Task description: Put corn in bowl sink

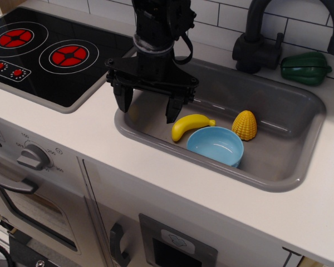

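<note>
The corn has to go in the bowl (216, 146), so next I need to grab it with my gripper by its tapered upper part (245, 117).
The corn (244, 124), a stubby yellow bumpy cob, lies in the grey sink (289, 178) just behind and right of the light-blue bowl (216, 146). The bowl stands upright and empty near the sink's front wall. My gripper (148, 107) hangs over the sink's left end, fingers pointing down and spread wide apart, open and empty. It is left of the corn and the bowl, with a banana between.
A smooth yellow banana (190, 125) lies in the sink touching the bowl's left rim. A black faucet (257, 47) and a green pepper (305, 68) stand behind the sink. The black stovetop (39, 55) with red burners is on the left.
</note>
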`<state>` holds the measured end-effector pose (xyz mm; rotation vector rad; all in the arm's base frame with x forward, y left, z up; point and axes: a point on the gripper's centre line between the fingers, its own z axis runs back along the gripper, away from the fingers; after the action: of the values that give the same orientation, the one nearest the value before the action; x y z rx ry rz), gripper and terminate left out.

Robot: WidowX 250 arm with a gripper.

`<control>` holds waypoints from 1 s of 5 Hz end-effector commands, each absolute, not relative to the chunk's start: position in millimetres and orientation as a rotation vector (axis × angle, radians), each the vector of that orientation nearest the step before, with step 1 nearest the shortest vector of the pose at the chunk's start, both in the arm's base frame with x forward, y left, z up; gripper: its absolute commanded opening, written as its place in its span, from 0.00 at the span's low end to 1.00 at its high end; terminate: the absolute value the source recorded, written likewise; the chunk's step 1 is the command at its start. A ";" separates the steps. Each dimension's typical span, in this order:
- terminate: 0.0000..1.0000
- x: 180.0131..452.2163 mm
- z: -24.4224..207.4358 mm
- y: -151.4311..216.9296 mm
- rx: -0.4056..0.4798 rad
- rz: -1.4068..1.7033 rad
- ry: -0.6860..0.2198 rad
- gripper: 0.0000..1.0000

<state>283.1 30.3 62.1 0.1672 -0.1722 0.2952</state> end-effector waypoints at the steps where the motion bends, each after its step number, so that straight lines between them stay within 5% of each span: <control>1: 0.00 283.1 62.1 30.3 0.167 0.295 -0.172 1.00; 3: 0.00 343.8 48.5 -12.8 0.154 0.398 -0.223 1.00; 5: 0.00 372.9 52.2 -44.4 0.091 0.392 -0.250 1.00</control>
<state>365.6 -43.2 34.5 0.1057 -0.2026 0.3890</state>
